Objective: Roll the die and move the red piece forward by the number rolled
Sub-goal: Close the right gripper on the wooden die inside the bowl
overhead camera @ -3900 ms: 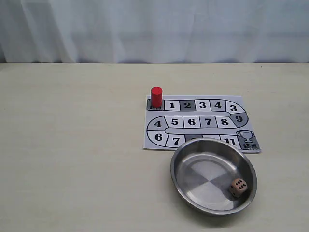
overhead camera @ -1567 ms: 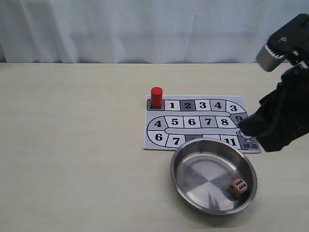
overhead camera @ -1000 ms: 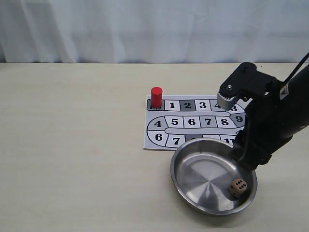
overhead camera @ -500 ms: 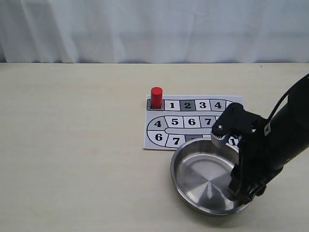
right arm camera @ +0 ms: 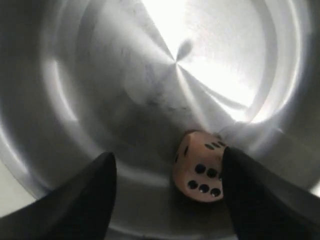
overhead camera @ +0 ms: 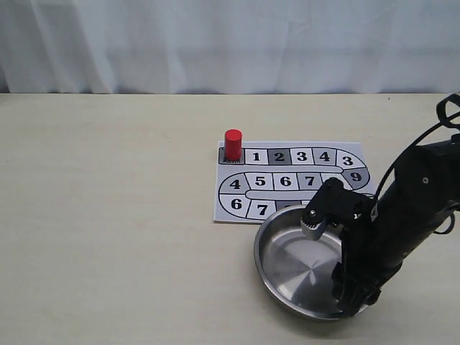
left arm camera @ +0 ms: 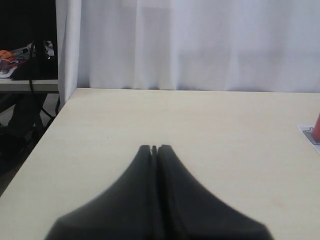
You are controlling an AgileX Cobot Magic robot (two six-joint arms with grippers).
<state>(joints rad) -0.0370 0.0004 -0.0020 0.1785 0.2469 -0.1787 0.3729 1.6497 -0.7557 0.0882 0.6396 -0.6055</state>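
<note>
I will next grab the dotted sides of the die (right arm camera: 200,166) with my right gripper, to roll it for the red piece's move.
The pale wooden die (right arm camera: 200,166) lies inside the steel bowl (right arm camera: 60,100), close to its wall. My right gripper (right arm camera: 167,172) is open around it; one finger (right arm camera: 250,195) touches the die's side, the other finger (right arm camera: 85,195) stands well apart. In the exterior view the right arm (overhead camera: 392,223) reaches down into the bowl (overhead camera: 287,266) and hides the die. The red piece (overhead camera: 233,144) stands upright on the start square at the far-left corner of the board (overhead camera: 287,180). My left gripper (left arm camera: 154,148) is shut and empty over bare table; the red piece (left arm camera: 317,127) shows at that view's edge.
The numbered paper board lies flat behind the bowl, which overlaps its near edge. A white curtain (overhead camera: 215,43) hangs behind the table. The table's left edge (left arm camera: 45,135) shows in the left wrist view, with dark clutter beyond it.
The right arm came in from the right and dropped into the bowl, covering the die in the exterior view. The red piece has not moved.
</note>
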